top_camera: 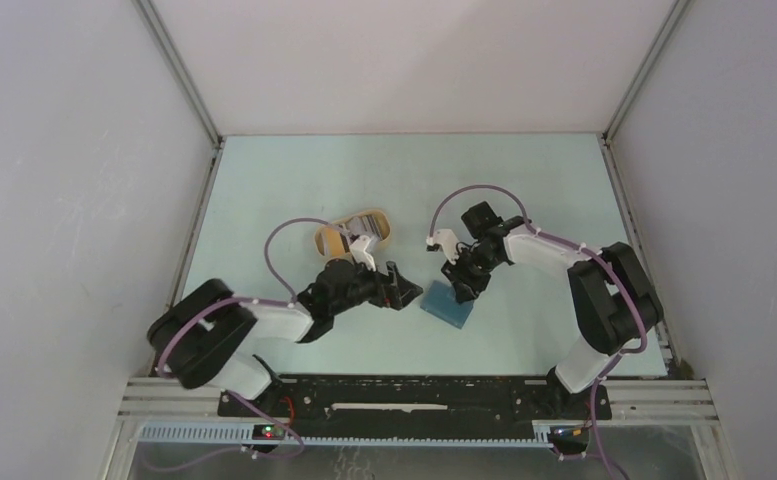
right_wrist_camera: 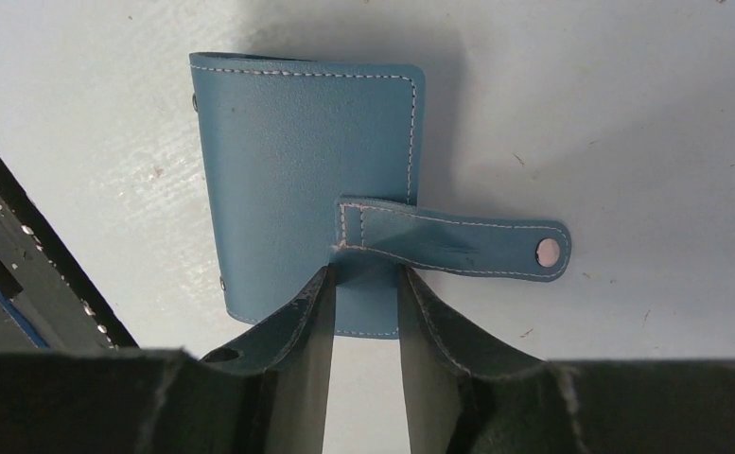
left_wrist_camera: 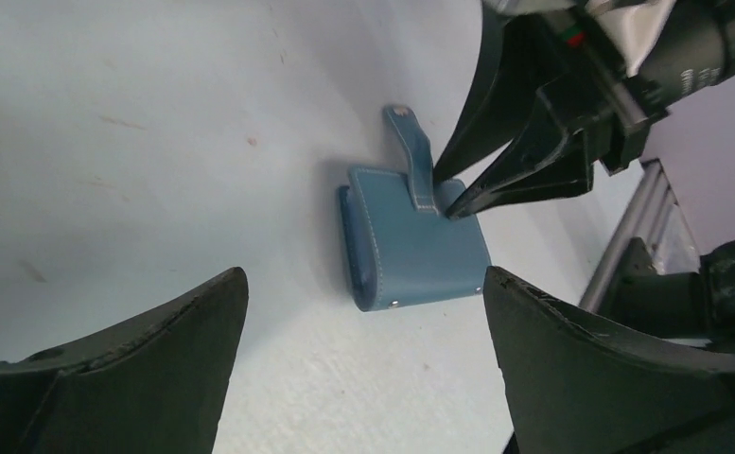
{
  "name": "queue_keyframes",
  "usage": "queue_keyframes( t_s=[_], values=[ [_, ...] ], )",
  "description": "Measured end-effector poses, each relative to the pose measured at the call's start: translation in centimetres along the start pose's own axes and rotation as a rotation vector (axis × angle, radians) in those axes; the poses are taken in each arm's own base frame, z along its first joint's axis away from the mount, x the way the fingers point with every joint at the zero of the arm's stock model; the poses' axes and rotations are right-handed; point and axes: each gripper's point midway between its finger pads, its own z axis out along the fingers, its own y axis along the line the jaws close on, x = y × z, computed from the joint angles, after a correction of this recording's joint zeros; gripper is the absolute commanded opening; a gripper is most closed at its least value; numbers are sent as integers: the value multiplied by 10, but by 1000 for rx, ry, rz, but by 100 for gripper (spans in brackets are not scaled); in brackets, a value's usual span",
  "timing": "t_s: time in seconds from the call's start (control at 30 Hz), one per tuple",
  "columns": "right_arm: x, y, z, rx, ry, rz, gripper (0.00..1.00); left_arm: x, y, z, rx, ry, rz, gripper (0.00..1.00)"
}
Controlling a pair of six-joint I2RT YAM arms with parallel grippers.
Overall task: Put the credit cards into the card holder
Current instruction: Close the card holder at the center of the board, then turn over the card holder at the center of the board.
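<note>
My left gripper should turn the closed card holder over, so it needs to pinch the card holder's end (top_camera: 429, 296) (left_wrist_camera: 363, 244) across both covers and leave the strap free.
The card holder (top_camera: 447, 306) is a teal-blue wallet lying folded shut on the table, its snap strap (right_wrist_camera: 448, 246) undone and sticking out past one edge. It also shows in the left wrist view (left_wrist_camera: 411, 246) and the right wrist view (right_wrist_camera: 297, 161). My right gripper (right_wrist_camera: 363, 276) rests its fingertips on the wallet at the strap's base, the jaws a narrow gap apart with nothing between them. My left gripper (left_wrist_camera: 363, 293) is wide open and empty, just short of the wallet. The credit cards (top_camera: 369, 220) lie in a tan oval tray behind my left arm.
The tan tray (top_camera: 326, 240) sits just beyond my left gripper (top_camera: 401, 290). My right gripper (top_camera: 461, 285) is a short way from the left one, over the wallet. White walls enclose the table on three sides.
</note>
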Motion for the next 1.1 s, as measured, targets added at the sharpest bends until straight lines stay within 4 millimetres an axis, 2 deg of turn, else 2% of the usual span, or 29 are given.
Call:
queue_keyframes(
  t_s=[0.13,0.3,0.4,0.53,1.1],
  values=[
    [1,0,0,-3,10,6,37,21,-4,19,32,96,-127,93],
    [1,0,0,-7,16,9,36,23,-9,30,17,145,-228,93],
    [1,0,1,-13,16,11,34,25,-9,32,-11,172,-289,93],
    [2,-1,0,-20,14,22,33,40,-3,29,-64,226,-391,92],
    [4,-4,0,-47,8,59,33,51,-24,44,-7,235,-760,85]
  ],
)
